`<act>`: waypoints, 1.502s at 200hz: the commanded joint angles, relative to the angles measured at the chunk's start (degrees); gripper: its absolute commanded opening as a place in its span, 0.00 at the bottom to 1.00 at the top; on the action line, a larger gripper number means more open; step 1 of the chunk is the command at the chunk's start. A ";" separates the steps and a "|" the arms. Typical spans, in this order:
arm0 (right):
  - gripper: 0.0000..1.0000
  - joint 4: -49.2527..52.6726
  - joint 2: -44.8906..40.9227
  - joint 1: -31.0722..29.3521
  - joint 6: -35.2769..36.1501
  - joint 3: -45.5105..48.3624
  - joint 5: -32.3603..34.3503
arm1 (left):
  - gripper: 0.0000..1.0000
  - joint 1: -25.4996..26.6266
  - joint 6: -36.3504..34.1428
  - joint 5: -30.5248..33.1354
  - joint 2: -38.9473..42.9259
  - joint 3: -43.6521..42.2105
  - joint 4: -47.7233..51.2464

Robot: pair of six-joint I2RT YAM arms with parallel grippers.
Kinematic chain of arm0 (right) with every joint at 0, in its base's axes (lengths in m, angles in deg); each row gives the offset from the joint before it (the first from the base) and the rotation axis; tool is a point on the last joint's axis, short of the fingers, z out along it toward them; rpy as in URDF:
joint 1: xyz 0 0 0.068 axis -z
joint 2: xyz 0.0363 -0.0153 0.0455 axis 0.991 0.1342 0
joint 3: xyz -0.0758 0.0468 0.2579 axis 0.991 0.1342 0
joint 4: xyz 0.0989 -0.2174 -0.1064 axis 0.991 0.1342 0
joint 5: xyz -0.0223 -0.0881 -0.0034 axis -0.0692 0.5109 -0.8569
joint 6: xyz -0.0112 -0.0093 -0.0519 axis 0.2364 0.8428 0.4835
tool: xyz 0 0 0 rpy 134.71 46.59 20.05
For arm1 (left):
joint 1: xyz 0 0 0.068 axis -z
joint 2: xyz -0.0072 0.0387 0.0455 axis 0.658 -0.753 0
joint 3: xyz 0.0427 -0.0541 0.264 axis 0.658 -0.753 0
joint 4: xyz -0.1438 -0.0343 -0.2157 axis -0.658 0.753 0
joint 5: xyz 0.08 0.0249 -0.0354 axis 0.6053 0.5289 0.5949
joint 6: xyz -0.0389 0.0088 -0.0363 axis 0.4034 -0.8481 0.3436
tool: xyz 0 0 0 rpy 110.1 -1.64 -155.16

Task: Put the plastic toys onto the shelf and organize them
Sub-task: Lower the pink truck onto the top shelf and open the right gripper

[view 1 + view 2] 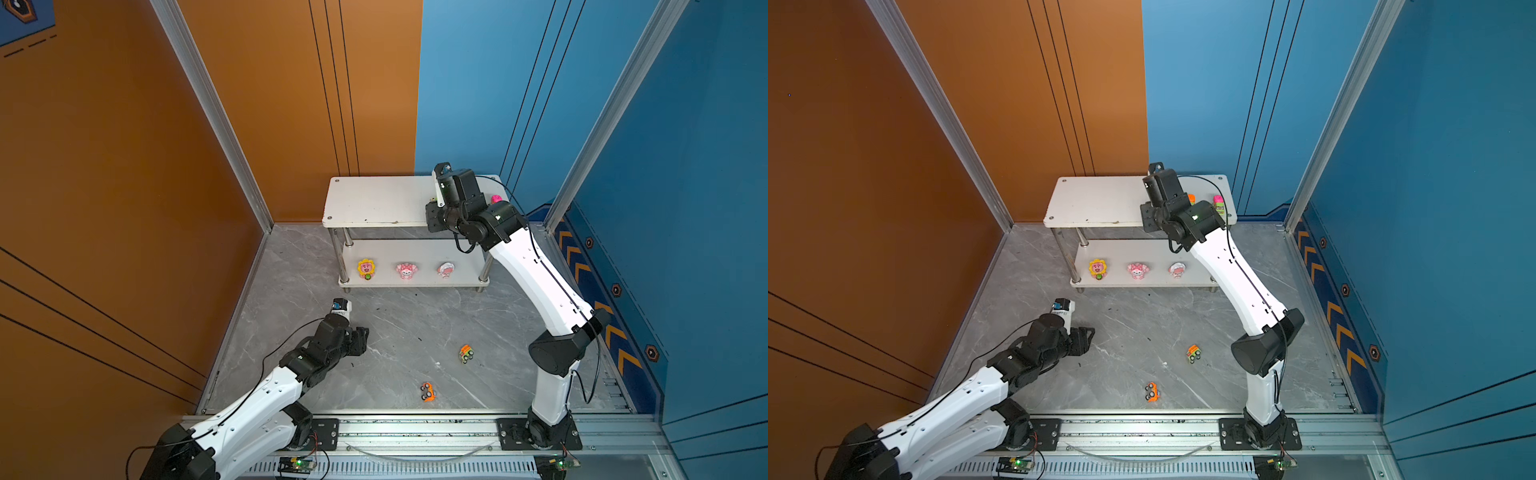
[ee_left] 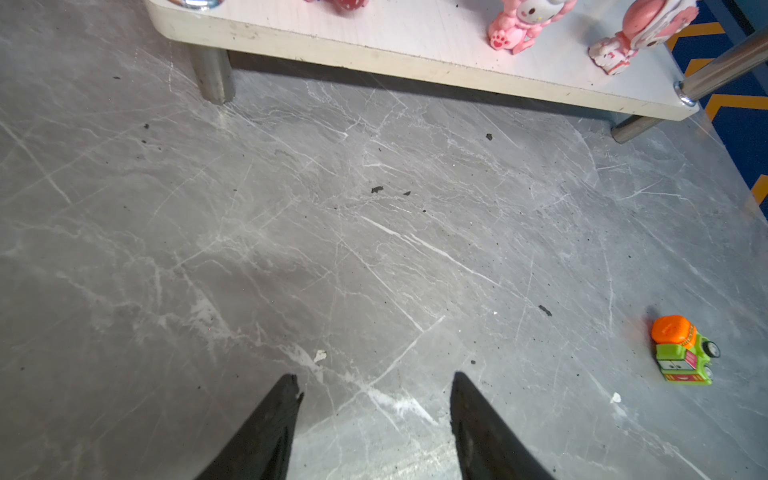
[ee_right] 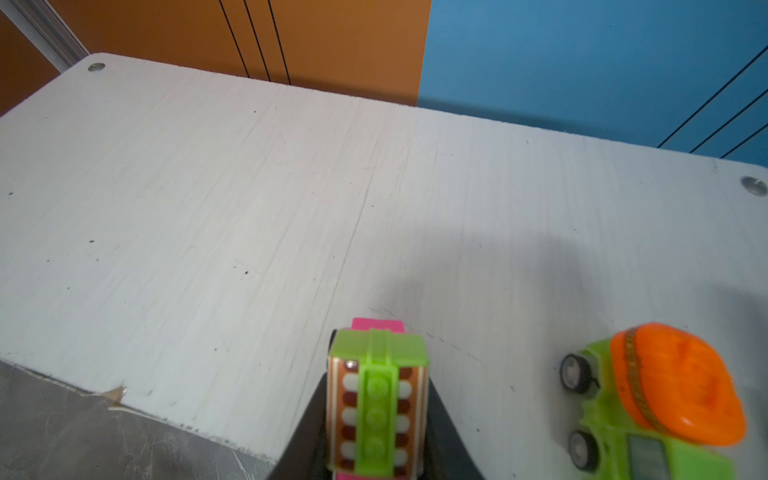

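Observation:
The truck (image 3: 377, 399) is over flat board clear of the green car, so my right gripper needs to release it: it would land on the top board.
The shelf (image 1: 374, 199) stands at the back. Its lower board (image 1: 465, 266) carries three figurines: a yellow one (image 1: 366, 268), a pink one (image 1: 407, 271) and a white-pink one (image 1: 445, 269). My right gripper (image 3: 377, 376) is over the top board's right part, shut on a green-and-pink toy truck (image 3: 377, 399). Whether the truck touches the board I cannot tell. Beside it stands a green car with an orange top (image 3: 656, 399). A pink-topped toy (image 1: 1219, 204) sits further right. On the floor lie a green-orange car (image 1: 466, 353) and an orange car (image 1: 428, 391) on its side. My left gripper (image 2: 376, 386) hangs open above bare floor.
Orange wall (image 1: 124, 166) at the left and blue wall (image 1: 685, 208) at the right close in the grey marble floor (image 1: 395, 332). A metal rail (image 1: 415, 432) runs along the front. The shelf's chrome posts (image 1: 345, 257) stand at its corners.

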 commanded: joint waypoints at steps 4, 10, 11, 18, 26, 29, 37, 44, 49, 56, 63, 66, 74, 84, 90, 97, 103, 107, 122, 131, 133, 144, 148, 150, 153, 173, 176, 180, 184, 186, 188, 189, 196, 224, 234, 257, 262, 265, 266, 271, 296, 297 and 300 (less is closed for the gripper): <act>0.29 0.83 1.33 0.53 -1.52 -1.64 -0.22 | 0.61 -0.66 -0.01 0.28 0.14 -0.88 0.77; 0.31 0.78 1.42 0.64 -1.61 -1.67 -0.09 | 0.61 -0.74 -0.01 0.28 0.14 -0.95 0.68; 0.32 0.78 1.46 0.63 -1.61 -1.70 -0.12 | 0.61 -0.74 -0.04 0.28 0.12 -0.92 0.68; 0.34 0.69 1.50 0.63 -1.73 -1.64 0.00 | 0.60 -0.74 -0.04 0.20 0.03 -0.97 0.60; 0.37 0.68 1.63 0.61 -1.89 -1.69 -0.05 | 0.60 -0.75 -0.02 0.19 0.07 -0.87 0.59; 0.38 0.62 1.74 0.63 -1.90 -1.65 -0.02 | 0.60 -0.75 0.01 0.19 0.03 -0.84 0.59; 0.40 0.58 1.84 0.66 -1.98 -1.64 0.01 | 0.61 -0.75 -0.13 0.19 0.05 -0.83 0.66; 0.43 0.68 1.92 0.62 -2.12 -1.64 -0.06 | 0.61 -0.82 -0.14 0.19 0.08 -0.88 0.68; 0.44 0.63 1.91 0.68 -2.22 -1.59 -0.05 | 0.61 -0.79 -0.22 0.19 0.17 -0.87 0.68; 0.46 0.67 1.99 0.63 -2.15 -1.63 0.01 | 0.61 -0.88 -0.18 0.25 0.17 -0.89 0.76; 0.47 0.65 2.02 0.64 -2.24 -1.63 -0.03 | 0.61 -0.83 -0.16 0.28 0.17 -0.90 0.77; 0.48 0.61 2.05 0.63 -2.30 -1.63 -0.06 | 0.61 -0.83 -0.20 0.28 0.17 -0.92 0.77; 0.49 0.67 2.13 0.61 -2.44 -1.62 -0.11 | 0.61 -0.91 -0.22 0.28 0.24 -0.95 0.77; 0.50 0.64 2.17 0.66 -2.66 -1.61 -0.39 | 0.61 -0.98 -0.27 0.27 0.17 -0.97 0.77; 0.50 0.60 2.12 0.53 -2.86 -1.61 -0.54 | 0.61 -0.92 -0.33 0.28 0.22 -0.98 0.77; 0.51 0.52 2.05 0.40 -2.97 -1.57 -0.63 | 0.61 -0.97 -0.30 0.28 0.22 -0.99 0.77; 0.51 0.58 1.98 0.15 -2.93 -1.63 -0.63 | 0.61 -0.92 -0.25 0.28 0.26 -0.99 0.77; 0.51 0.53 1.94 0.02 -2.95 -1.62 -0.59 | 0.61 -0.96 -0.31 0.28 0.23 -0.97 0.73; 0.51 0.49 1.81 -0.58 -3.01 -1.64 -0.56 | 0.61 -1.05 -0.27 0.28 0.21 -1.08 0.62; 0.52 0.48 1.68 -1.07 -2.94 -1.61 -0.55 | 0.61 -1.01 -0.29 0.28 0.17 -1.10 0.59; 0.52 0.44 1.71 -1.06 -2.96 -1.63 -0.58 | 0.62 -1.01 -0.24 0.28 0.18 -1.07 0.59; 0.53 0.47 1.59 -1.54 -2.95 -1.53 -0.37 | 0.62 -1.01 -0.29 0.16 0.11 -1.13 0.51; 0.54 0.43 1.58 -1.70 -2.97 -1.55 -0.35 | 0.62 -1.07 -0.28 0.20 0.15 -1.07 0.51; 0.54 0.49 1.60 -1.68 -2.94 -1.55 -0.29 | 0.62 -1.05 -0.32 0.21 0.17 -1.06 0.51; 0.54 0.43 1.61 -1.76 -2.99 -1.50 -0.23 | 0.62 -1.01 -0.28 0.19 0.20 -1.06 0.51; 0.54 0.29 1.52 -2.03 -3.02 -1.55 -0.07 | 0.62 -1.08 -0.34 0.10 0.30 -1.19 0.59; 0.54 0.26 1.56 -2.11 -3.02 -1.55 0.00 | 0.62 -1.16 -0.34 0.10 0.31 -1.19 0.59; 0.54 0.29 1.57 -2.11 -3.06 -1.54 0.02 | 0.62 -1.16 -0.40 0.10 0.31 -1.20 0.59; 0.54 0.29 1.58 -2.13 -2.96 -1.58 0.12 | 0.62 -1.14 -0.39 0.10 0.35 -1.18 0.66; 0.54 0.21 1.56 -2.18 -2.98 -1.56 0.20 | 0.62 -1.17 -0.37 0.10 0.40 -1.18 0.68; 0.55 0.20 1.51 -2.06 -2.97 -1.59 0.27 | 0.62 -1.11 -0.35 0.10 0.43 -1.29 0.68; 0.55 0.22 1.50 -2.04 -2.99 -1.57 0.37 | 0.62 -1.15 -0.34 0.10 0.40 -1.31 0.68; 0.54 0.21 1.52 -1.98 -2.97 -1.53 0.69 | 0.62 -1.15 -0.35 0.10 0.48 -1.31 0.68; 0.55 0.23 1.50 -1.54 -2.93 -1.45 1.03 | 0.62 -1.13 -0.48 0.06 0.84 -1.42 0.86; 0.55 0.21 1.26 -1.50 -2.94 -1.11 1.14 | 0.62 -1.19 -0.43 0.09 1.04 -1.45 0.94; 0.55 0.09 -0.67 -1.74 -2.95 0.81 1.19 | 0.63 -1.27 -0.60 0.17 1.40 -1.25 1.36; 0.56 0.04 -1.50 -1.84 -2.88 1.50 1.25 | 0.63 -1.30 -0.68 0.19 1.50 -1.16 1.44; 0.56 0.00 -2.14 -2.05 -2.84 1.96 1.28 | 0.63 -1.30 -0.76 0.19 1.52 -1.11 1.51; 0.56 -0.05 -2.30 -2.08 -2.80 2.19 1.35 | 0.63 -1.33 -0.81 0.19 1.51 -1.04 1.54; 0.56 -0.41 -3.40 -2.34 -2.65 3.31 1.66 | 0.63 -1.33 -1.01 0.25 1.67 -0.97 1.64; 0.58 -2.81 -11.10 -3.78 -2.05 11.97 3.47 | 0.63 -1.47 -1.22 0.45 1.67 -0.59 1.82; 0.58 -2.91 -11.48 -3.78 -2.05 12.42 3.59 | 0.63 -1.46 -1.22 0.45 1.63 -0.56 1.82; 0.58 -3.30 -12.68 -5.40 -2.09 13.79 3.91 | 0.63 -1.46 -1.22 0.45 1.66 -0.57 1.82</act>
